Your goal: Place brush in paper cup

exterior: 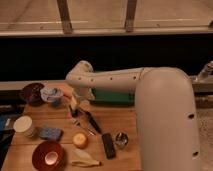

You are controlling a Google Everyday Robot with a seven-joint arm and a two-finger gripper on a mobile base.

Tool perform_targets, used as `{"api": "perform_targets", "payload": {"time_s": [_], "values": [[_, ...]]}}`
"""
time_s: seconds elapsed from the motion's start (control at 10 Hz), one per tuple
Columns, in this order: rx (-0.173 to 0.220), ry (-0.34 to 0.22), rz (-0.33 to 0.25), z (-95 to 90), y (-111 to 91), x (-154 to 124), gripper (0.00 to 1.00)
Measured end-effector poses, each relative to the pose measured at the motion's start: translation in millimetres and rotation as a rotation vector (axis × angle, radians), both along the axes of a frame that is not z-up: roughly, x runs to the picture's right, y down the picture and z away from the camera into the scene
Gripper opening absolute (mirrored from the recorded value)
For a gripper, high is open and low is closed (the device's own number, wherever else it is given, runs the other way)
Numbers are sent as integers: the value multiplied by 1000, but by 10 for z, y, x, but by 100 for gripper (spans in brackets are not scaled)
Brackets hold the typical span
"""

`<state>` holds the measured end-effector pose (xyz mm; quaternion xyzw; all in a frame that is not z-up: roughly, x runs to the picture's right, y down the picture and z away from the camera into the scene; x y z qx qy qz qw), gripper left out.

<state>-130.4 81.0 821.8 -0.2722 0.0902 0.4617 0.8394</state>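
Note:
I need to place the brush in the paper cup, so next my gripper should grab the brush by its handle.
The slim black brush [90,120] lies slanted on the wooden table [125,125], near its middle. The cream-white paper cup [23,125] stands at the table's left edge, well left of the brush. My gripper [74,106] hangs from the white arm's bent wrist, just above and left of the brush's upper end. It is open and holds nothing. The arm reaches in from the right and fills much of that side.
A blue-and-white patterned cup [52,94] and a dark bowl [32,92] stand at the back left. A green tray [112,98] lies behind the arm. In front are a blue sponge [50,133], a red bowl [48,155], an orange fruit [80,140], a black block [108,145] and a silver utensil [121,140].

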Motion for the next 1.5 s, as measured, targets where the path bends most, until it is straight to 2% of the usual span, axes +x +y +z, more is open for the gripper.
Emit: {"api": "perform_targets", "payload": {"time_s": [0.3,0.5,0.6,0.9,1.3,1.5], "values": [[-11,4,2,8,16,-14,72],[-64,30,17,106,178,64,72],[-102,46,28,202,338,129,72],[-171,73,52,342,580,234,72],[-246,90,63,554,842,254,72],[-285,86,95,626,950,283,72]]}}
